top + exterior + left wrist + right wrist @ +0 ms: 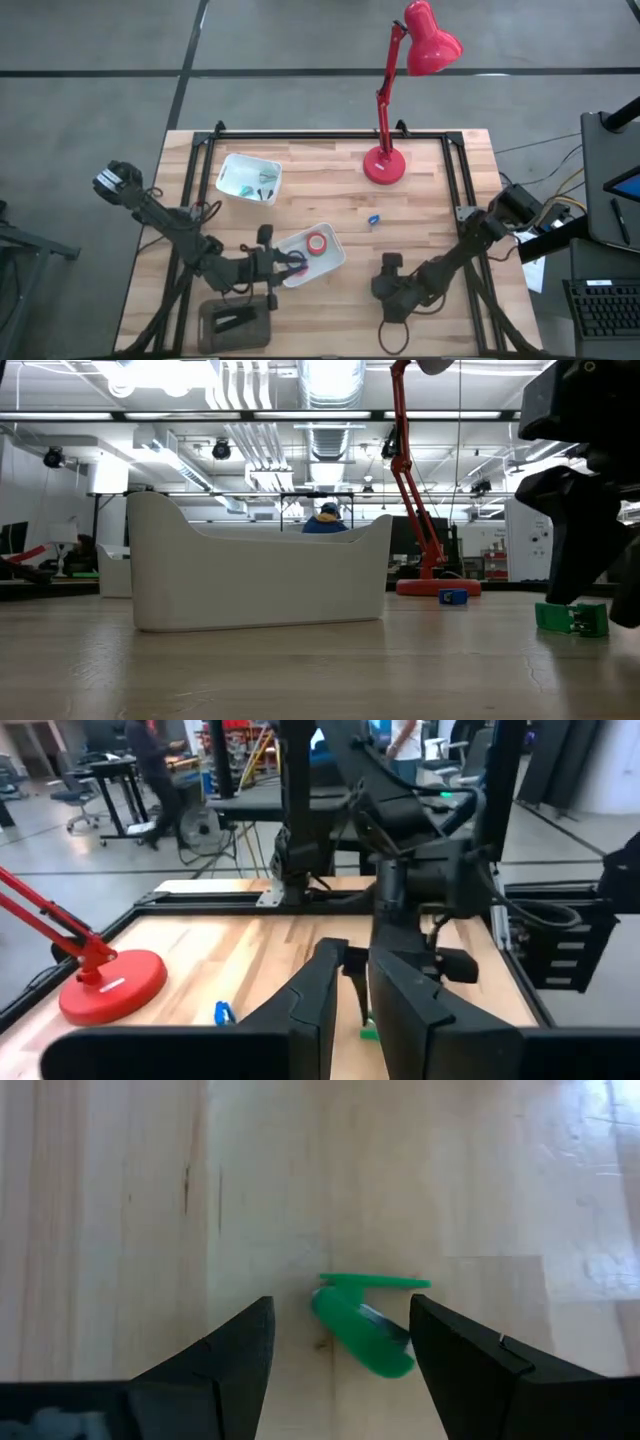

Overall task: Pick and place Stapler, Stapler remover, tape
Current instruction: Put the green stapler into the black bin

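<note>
My right gripper closes on the green stapler [365, 1325] next, since its fingers stand on either side and closing now would catch it.
A green stapler lies on the wooden table, between the fingers of my open right gripper [340, 1308], which slants down over it without touching it. In the low view the stapler [572, 618] sits under that gripper [590, 510]. A red tape roll [317, 243] lies in a white tray [330, 262] at mid-table. My left gripper [290, 262] hovers level over that tray's left end. Its fingers [312, 1005] stand a narrow gap apart with the green stapler showing in the distance between them. I cannot pick out the stapler remover.
A red desk lamp's base [383, 165] stands at the far middle. A small blue thing [373, 219] lies between lamp and tray. Another white tray [250, 178] with small items sits far left. A dark tray [237, 322] lies at the near edge. People move in the room beyond.
</note>
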Controlling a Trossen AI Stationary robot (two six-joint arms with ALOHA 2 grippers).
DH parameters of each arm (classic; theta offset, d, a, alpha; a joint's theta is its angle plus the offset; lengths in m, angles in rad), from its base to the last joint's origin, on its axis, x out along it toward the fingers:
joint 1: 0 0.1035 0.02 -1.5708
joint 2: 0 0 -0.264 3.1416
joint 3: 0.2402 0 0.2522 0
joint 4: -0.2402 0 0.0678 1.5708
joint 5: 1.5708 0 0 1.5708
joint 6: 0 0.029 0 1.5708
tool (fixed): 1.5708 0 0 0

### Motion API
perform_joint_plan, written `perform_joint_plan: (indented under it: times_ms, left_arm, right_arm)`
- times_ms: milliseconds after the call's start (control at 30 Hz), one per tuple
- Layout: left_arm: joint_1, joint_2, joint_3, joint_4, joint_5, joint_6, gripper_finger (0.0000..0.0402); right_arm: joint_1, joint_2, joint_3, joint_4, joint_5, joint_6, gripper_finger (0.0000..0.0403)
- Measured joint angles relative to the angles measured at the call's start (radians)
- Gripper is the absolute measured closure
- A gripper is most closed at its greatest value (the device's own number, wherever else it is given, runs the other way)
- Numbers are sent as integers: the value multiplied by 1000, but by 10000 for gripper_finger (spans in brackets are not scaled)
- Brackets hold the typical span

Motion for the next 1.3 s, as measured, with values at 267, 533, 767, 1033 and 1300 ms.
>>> perform_joint_plan:
  times_ms: [267,533,767,1033,1300]
  left_arm:
    - [2,2,0,3,1,-1,337]
    - [2,2,0,2,1,-1,337]
    - [2,2,0,2,1,-1,337]
    - [2,2,-1,1,1,17,337]
    - [7,29,-2,3,146,178,337]
  right_arm:
    - [3,52,64,-107,-10,29,182]
    - [5,53,66,-115,-23,54,229]
    - [5,51,67,-136,-41,79,305]
    - [4,51,81,-141,-39,68,356]
    - [4,51,217,-134,-29,-54,345]
